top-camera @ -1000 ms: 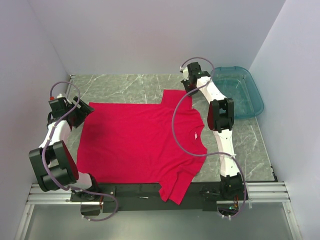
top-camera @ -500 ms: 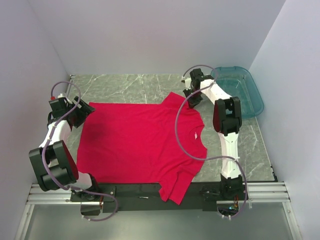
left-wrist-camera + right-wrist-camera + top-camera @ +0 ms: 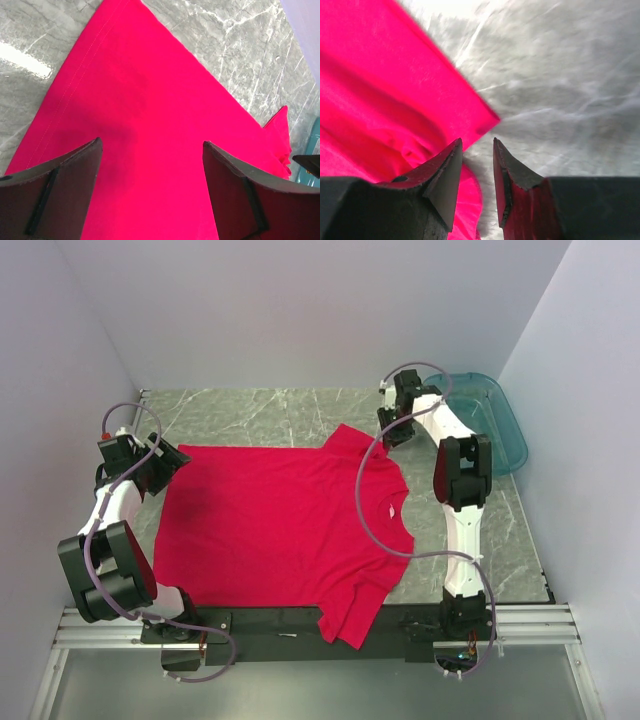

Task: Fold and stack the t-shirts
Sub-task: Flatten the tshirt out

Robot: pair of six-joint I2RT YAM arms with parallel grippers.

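The shirt's far side needs to be lifted and straightened for folding. My right gripper should next grab the red t-shirt's far sleeve (image 3: pixel 364 434) (image 3: pixel 479 134) by its edge.
The red t-shirt (image 3: pixel 280 525) lies spread flat on the marble table, its collar with the small white label (image 3: pixel 393 508) pointing right. My left gripper (image 3: pixel 165 468) hovers over the shirt's far left hem corner. In the left wrist view the left gripper (image 3: pixel 151 142) is wide open with only the flat red cloth (image 3: pixel 150 100) beneath it. My right gripper (image 3: pixel 392 435) is just right of the far sleeve (image 3: pixel 347 438). In the right wrist view the right gripper (image 3: pixel 477 141) has its jaws a narrow gap apart and empty, above bare table beside the sleeve's edge (image 3: pixel 395 90).
A teal plastic bin (image 3: pixel 480 425) stands at the far right of the table. The shirt's near sleeve (image 3: pixel 350 615) hangs over the table's front edge onto the black rail. Bare marble (image 3: pixel 260 415) lies behind the shirt. White walls close in on three sides.
My right gripper has moved right, off the far sleeve toward the bin. The sleeve now lies a little bunched. The left arm has not moved.
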